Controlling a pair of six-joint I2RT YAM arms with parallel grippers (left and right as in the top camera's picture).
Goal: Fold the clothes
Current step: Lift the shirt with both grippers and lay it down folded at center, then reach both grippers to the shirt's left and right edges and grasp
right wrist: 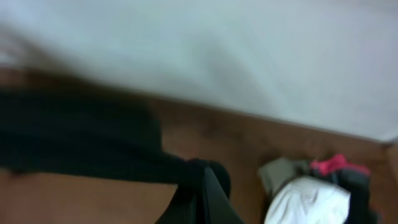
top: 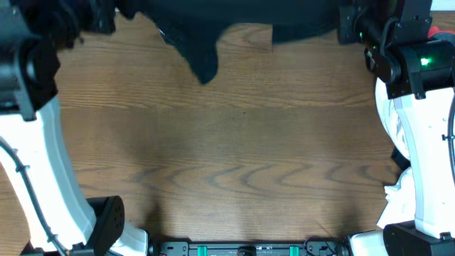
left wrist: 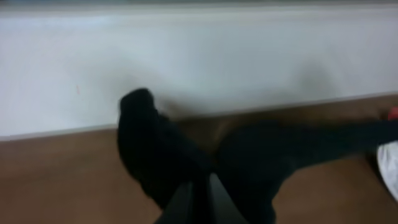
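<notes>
The black shirt hangs from the robot's raised fingers above the wooden tabletop, so the robot will lower the shirt before the left gripper lets go of it.
The clothes, a black shirt [top: 234,21], hang stretched along the table's far edge between my two grippers, and one sleeve [top: 202,64] droops onto the wood. In the left wrist view my left gripper [left wrist: 203,190] is shut on a bunched fold of the black fabric [left wrist: 155,149]. In the right wrist view my right gripper [right wrist: 202,186] is shut on the other end of the shirt [right wrist: 81,143], which runs off to the left. The shirt's logo and lettering are hidden.
The wooden table [top: 234,156] spreads out in front of the shirt. A heap of other garments, white, grey and red [right wrist: 314,186], lies at the right by the right arm's base [top: 416,206]. A white wall [left wrist: 199,62] stands just behind the table's far edge.
</notes>
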